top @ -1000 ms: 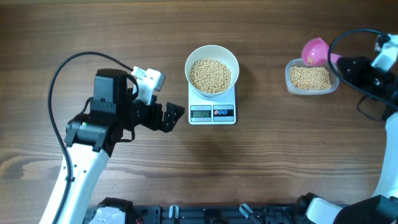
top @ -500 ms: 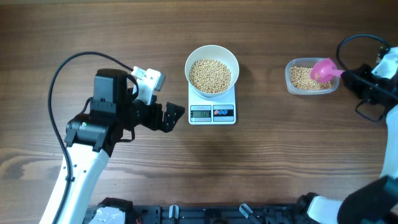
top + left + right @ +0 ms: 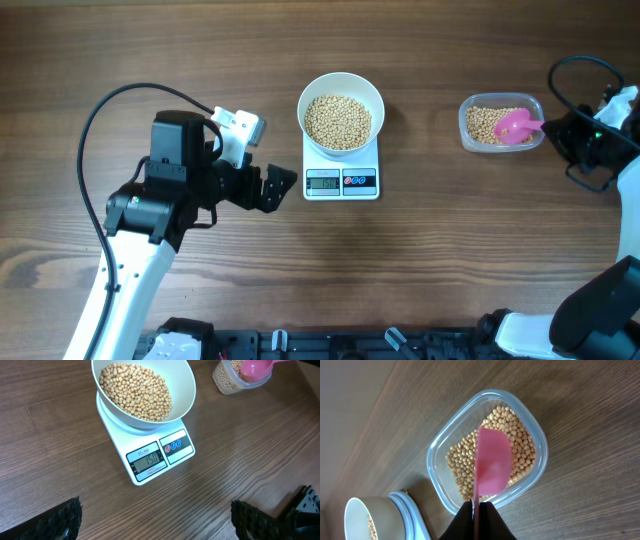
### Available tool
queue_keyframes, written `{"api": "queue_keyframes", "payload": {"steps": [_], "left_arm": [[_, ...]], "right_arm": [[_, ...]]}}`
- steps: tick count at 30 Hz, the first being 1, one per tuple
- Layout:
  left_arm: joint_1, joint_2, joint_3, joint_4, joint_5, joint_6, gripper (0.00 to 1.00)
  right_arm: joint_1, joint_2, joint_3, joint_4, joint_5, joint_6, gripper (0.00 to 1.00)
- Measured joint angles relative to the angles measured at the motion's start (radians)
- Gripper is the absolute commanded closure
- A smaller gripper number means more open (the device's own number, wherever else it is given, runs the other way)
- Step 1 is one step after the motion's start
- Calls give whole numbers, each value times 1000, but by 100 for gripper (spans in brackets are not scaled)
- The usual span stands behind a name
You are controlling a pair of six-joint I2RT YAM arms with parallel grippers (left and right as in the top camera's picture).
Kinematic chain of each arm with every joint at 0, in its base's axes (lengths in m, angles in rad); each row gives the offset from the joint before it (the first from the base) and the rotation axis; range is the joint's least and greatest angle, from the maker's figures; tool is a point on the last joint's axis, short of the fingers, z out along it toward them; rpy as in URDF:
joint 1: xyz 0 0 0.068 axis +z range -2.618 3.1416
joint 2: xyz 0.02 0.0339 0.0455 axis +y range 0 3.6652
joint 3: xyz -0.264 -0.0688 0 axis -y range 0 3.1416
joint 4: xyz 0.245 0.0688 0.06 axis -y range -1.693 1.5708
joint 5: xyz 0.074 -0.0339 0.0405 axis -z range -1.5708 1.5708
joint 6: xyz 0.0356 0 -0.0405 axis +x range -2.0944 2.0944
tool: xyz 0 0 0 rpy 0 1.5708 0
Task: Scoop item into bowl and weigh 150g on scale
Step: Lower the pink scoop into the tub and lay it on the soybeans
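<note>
The scoop's head is over the beans. The scoop would end in the clear tub (image 3: 437,455) if my right gripper opened now, so it is time to release the scoop.
The white bowl (image 3: 341,83) stands on the scale (image 3: 341,183), filled with beige beans (image 3: 338,120). In the left wrist view the scale (image 3: 150,460) has 150 on its display. My right gripper (image 3: 560,128) is shut on the handle of a pink scoop (image 3: 517,126). The scoop's head (image 3: 493,467) lies over more beans (image 3: 460,460) in a clear tub (image 3: 437,455). My left gripper (image 3: 275,187) hovers open just left of the scale, and the fingers (image 3: 65,520) have nothing between them.
The clear tub (image 3: 501,102) sits to the right of the scale, near the table's right edge. Black cables loop over both arms. A dark rail runs along the table's front edge (image 3: 330,345).
My right gripper has carried the pink scoop from over the middle of the tub's far edge to over the beans inside it. The left arm has stayed still.
</note>
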Motion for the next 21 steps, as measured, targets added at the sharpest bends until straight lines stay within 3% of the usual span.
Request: {"api": "queue_keyframes", "payload": {"steps": [10,18,21], "left_arm": [[0,0,0,0,0,0,0],[0,0,0,0,0,0,0],[0,0,0,0,0,0,0]], "right_arm": [[14,0,0,35,0,40,82],[68,0,0,35,0,55,40],[71,0,0,35,0,62,11]]}}
